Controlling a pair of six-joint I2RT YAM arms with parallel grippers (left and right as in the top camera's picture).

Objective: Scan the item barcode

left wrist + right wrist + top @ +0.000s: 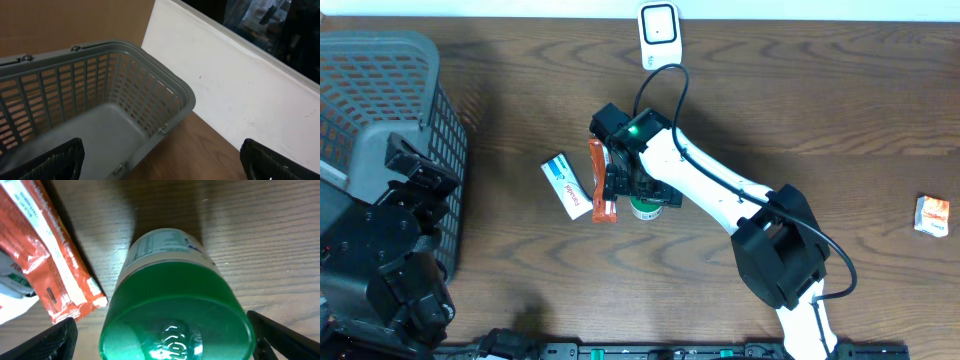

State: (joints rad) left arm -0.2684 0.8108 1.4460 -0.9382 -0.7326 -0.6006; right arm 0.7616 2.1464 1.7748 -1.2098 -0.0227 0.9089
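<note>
My fingers are above the sides of the bottle's white body, with the green cap (172, 315) between them, so my right gripper should lower before it closes on the bottle.
A white bottle with a green cap (172, 315) stands upright on the wooden table, its printed label (160, 245) partly in view. My right gripper (160, 336) is open, with one finger (50, 342) to the bottle's left and the other (285, 337) to its right; a thin gap shows only on the left. From overhead the bottle (645, 208) is mostly hidden under the right gripper (638, 190). A white scanner (659, 35) stands at the table's far edge. My left gripper (162, 152) hangs open and empty above the grey basket's rim (150, 60).
An orange packet (601, 180) and a blue-and-white box (566, 186) lie just left of the bottle. A small orange-and-white packet (931, 215) sits at the far right. The grey basket (415, 60) fills the left side, with a white wall (240, 85) behind.
</note>
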